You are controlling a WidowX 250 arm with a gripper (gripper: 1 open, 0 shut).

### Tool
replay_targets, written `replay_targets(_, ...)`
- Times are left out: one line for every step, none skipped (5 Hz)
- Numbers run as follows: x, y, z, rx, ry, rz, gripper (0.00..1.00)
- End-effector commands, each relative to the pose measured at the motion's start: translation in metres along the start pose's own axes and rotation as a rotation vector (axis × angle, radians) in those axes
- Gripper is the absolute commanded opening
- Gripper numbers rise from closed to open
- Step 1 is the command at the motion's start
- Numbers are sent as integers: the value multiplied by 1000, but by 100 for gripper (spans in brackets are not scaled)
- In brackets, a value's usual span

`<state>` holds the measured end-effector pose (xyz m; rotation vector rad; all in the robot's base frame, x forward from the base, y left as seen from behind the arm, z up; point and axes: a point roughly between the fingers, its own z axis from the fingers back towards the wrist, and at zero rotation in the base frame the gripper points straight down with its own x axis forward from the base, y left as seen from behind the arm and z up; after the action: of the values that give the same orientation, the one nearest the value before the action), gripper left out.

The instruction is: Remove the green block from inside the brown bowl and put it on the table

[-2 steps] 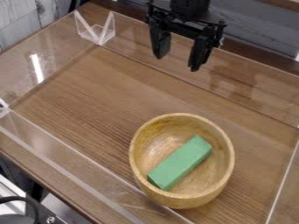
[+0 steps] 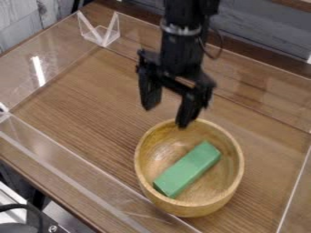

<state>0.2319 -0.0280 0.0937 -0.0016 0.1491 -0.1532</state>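
The green block should next be grabbed by its body [image 2: 187, 168] with my gripper, to take it out of the brown bowl [image 2: 162, 194] and put it on the tabletop.
The green block [image 2: 188, 170] lies flat and slanted inside the brown bowl [image 2: 162, 194], which sits on the table [image 2: 85, 100] at the lower right. My gripper [image 2: 166, 103] hangs open, pointing down, just above the bowl's far-left rim, with nothing between its black fingers [image 2: 148, 91]. It does not touch the block.
Clear acrylic walls [image 2: 49, 55] ring the tabletop, with a bracket at the far left corner [image 2: 97, 29]. Bare wood spreads to the left of the bowl. The near wall runs close by the bowl's front.
The gripper has come down and toward the bowl from the far edge of the table, still open. The block and bowl have not moved.
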Motion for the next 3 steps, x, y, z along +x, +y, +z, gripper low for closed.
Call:
replay_targets(-17,-19,-1,20,-89,-67,100)
replay_targets(-21,-28,-18,25,-118,-90,100)
replay_targets(-20,-29,-33,21,-132,-104,100)
